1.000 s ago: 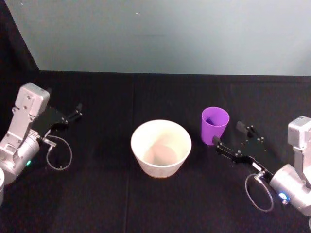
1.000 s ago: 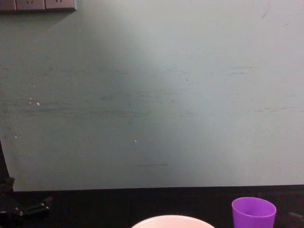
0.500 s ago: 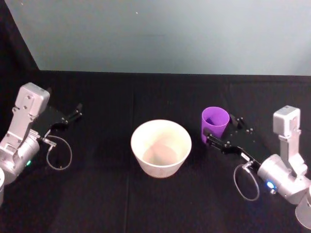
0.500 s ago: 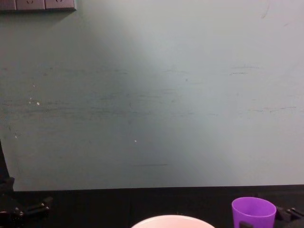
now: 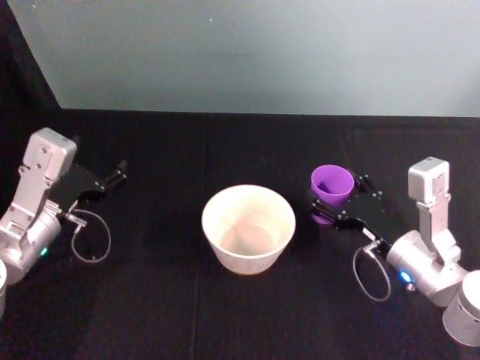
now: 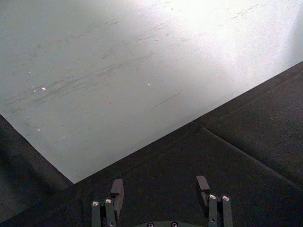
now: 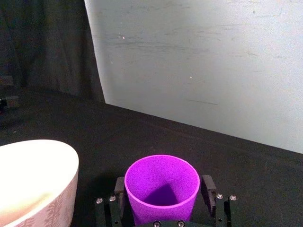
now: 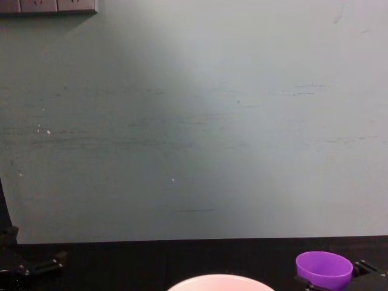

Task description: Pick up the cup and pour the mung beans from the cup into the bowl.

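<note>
My right gripper will grab the cup by its side [image 7: 161, 213]. That leaves the purple cup's open rim [image 7: 162, 157] free, so the mung beans can be poured into the bowl.
The purple cup [image 5: 332, 184] stands upright on the black table, right of the wide pale bowl [image 5: 248, 187]. My right gripper [image 5: 336, 199] is open, with one finger on each side of the cup's lower wall. In the right wrist view the cup [image 7: 161, 213] sits between the two fingers [image 7: 119, 189], with the bowl [image 7: 38, 175] beside it. I cannot make out mung beans inside the cup. In the chest view the cup [image 8: 324, 267] and the bowl's rim [image 8: 219, 280] sit at the bottom edge. My left gripper [image 5: 116, 174] is parked open at the far left.
A black cloth [image 5: 165, 300] covers the table, and a pale grey-green wall [image 5: 247, 52] rises behind it. The left gripper [image 6: 160, 185] faces that wall over bare cloth. A wall socket strip [image 8: 48, 6] shows at the top left of the chest view.
My right arm has moved forward and left, bringing its open fingers from beside the cup to either side of it. The cup, the bowl and the left arm have stayed put.
</note>
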